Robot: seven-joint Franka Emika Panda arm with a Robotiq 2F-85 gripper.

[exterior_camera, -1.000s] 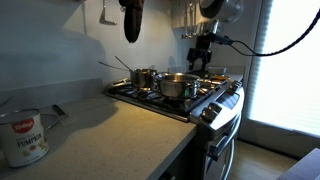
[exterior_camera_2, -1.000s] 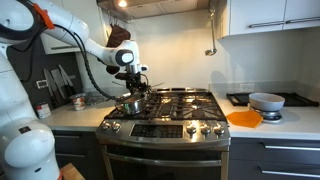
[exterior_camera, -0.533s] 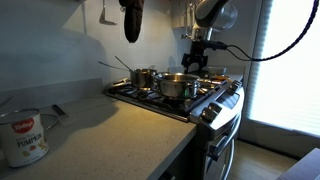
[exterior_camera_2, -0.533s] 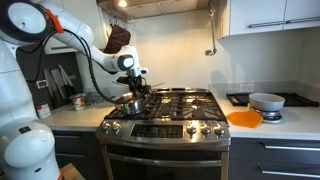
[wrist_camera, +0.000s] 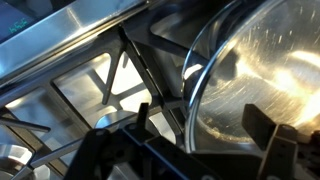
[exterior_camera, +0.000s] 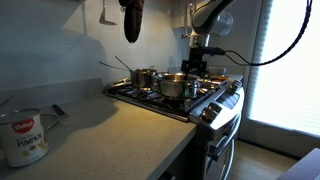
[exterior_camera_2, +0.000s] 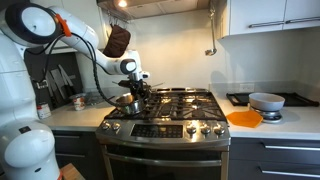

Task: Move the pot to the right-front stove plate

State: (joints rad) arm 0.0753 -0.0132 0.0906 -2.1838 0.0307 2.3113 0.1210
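Note:
I should close my gripper now, and it would hold the pot's rim: the pot's rim runs between my open fingers, with one finger outside and one inside.
The wide shiny steel pot [exterior_camera: 177, 86] sits on the stove's front-left plate in an exterior view [exterior_camera_2: 127, 104]. My gripper [exterior_camera: 193, 68] hangs just over the pot's edge in both exterior views [exterior_camera_2: 134, 92]. In the wrist view the gripper [wrist_camera: 203, 125] is open, with one finger outside the pot's rim [wrist_camera: 192, 85] and the other over the scratched inside. It grips nothing. The front-right plate [exterior_camera_2: 196, 113] is bare.
A smaller steel pot [exterior_camera: 143, 76] with a long thin handle stands behind the wide pot. A red and white can [exterior_camera: 22, 136] stands on the counter. An orange mat [exterior_camera_2: 244, 118] and a bowl [exterior_camera_2: 266, 101] lie right of the stove. A dark mitt [exterior_camera: 132, 20] hangs above.
The arm has come down and the gripper has dropped closer to the pot's rim. The pot has not moved.

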